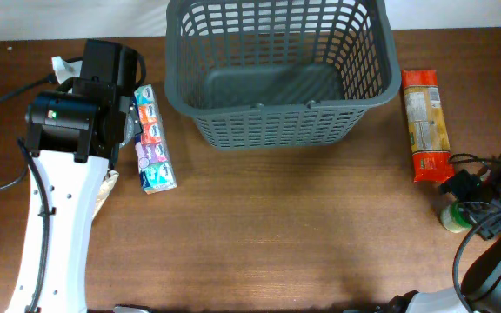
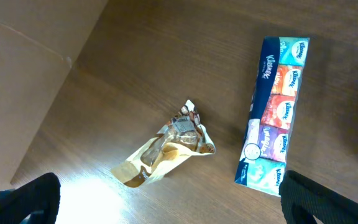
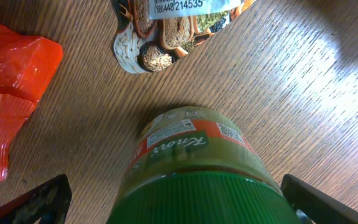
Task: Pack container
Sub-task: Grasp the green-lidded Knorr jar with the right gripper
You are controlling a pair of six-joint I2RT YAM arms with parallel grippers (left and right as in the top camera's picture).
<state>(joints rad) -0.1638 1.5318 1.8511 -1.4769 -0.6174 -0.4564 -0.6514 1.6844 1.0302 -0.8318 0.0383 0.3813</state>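
Observation:
My fingers are beside the green lid of the jar. My right gripper therefore needs to move down about 2 cm, toward the Knorr label, before it closes on the jar.
The container, a large dark grey lattice basket, stands empty at the back middle of the table. A strip pack of tissue packets lies left of it, also in the left wrist view. A crumpled tan snack pouch lies beside it, partly under the left arm. My left gripper is open above the table near both, holding nothing. My right gripper is open, its fingers on either side of an upright green-lidded Knorr jar at the right, not closed on it.
A long orange packet of pasta lies right of the basket. In the right wrist view its end shows red at the left, with another packet, printed with food pictures, beyond the jar. Cables trail at both table sides.

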